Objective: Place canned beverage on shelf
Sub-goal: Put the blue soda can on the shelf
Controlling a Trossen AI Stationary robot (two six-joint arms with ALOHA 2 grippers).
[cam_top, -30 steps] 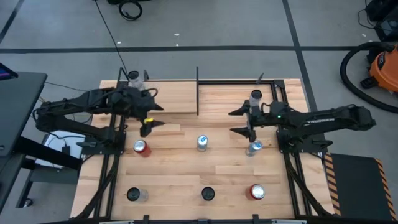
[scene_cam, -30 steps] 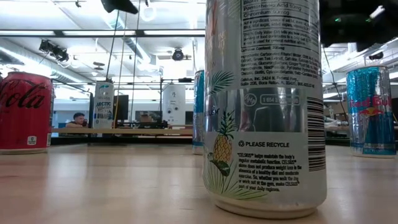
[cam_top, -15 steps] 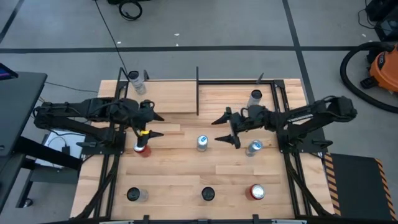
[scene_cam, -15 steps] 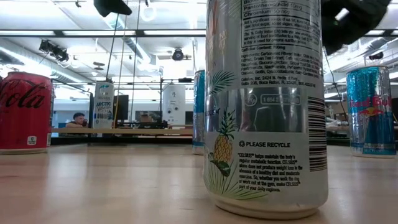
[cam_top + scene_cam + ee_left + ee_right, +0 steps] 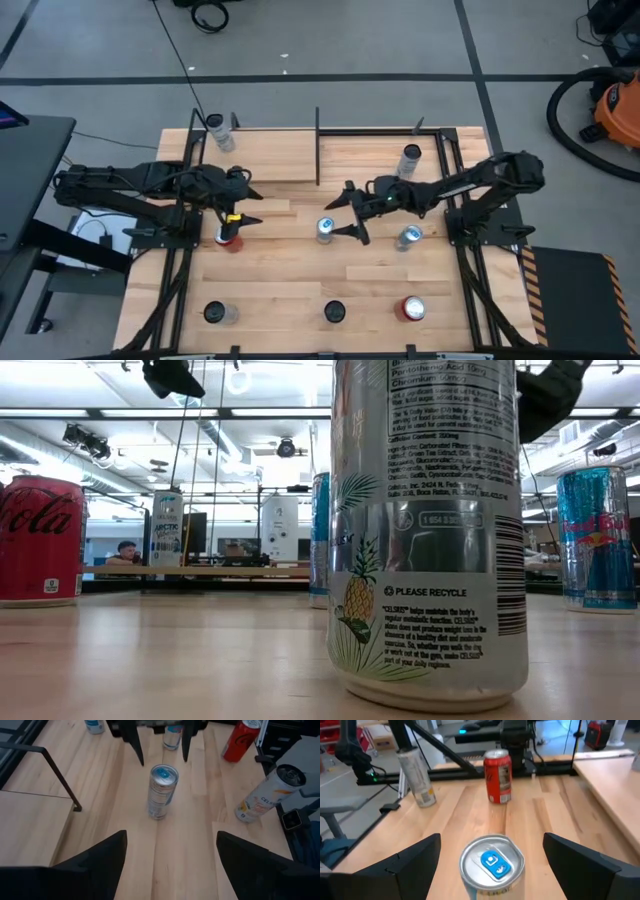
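My fingers would miss the silver-and-blue can if I closed my right gripper now, because the can is ahead of them in the right wrist view. I should lower my right gripper about 3 cm and move it about 2 cm outward, toward the can, before I close on it.
A silver-and-blue can (image 5: pixel 325 229) stands upright mid-table; it also shows in the left wrist view (image 5: pixel 162 790) and in the right wrist view (image 5: pixel 491 862). My right gripper (image 5: pixel 347 211) is open just to the can's right, fingers spread wider than the can and touching nothing. My left gripper (image 5: pixel 248 204) is open and empty at the table's left, over a red can (image 5: pixel 228 238). The shelf (image 5: pixel 270 158), a pale wood board with black uprights, spans only the left part of the far side; one can (image 5: pixel 411 157) stands on the table to its right.
Another can (image 5: pixel 408 237) stands right of centre. Three cans stand along the near edge: one at the left (image 5: pixel 215 313), a tall Celsius can (image 5: pixel 425 530) in the middle, a red one (image 5: pixel 412 308) at the right. One more can (image 5: pixel 215 128) stands at the far left corner.
My right gripper has gone toward the table's left, up to the central silver-and-blue can, staying open. My left gripper has shifted a little toward the near edge, over the red can. No can has moved.
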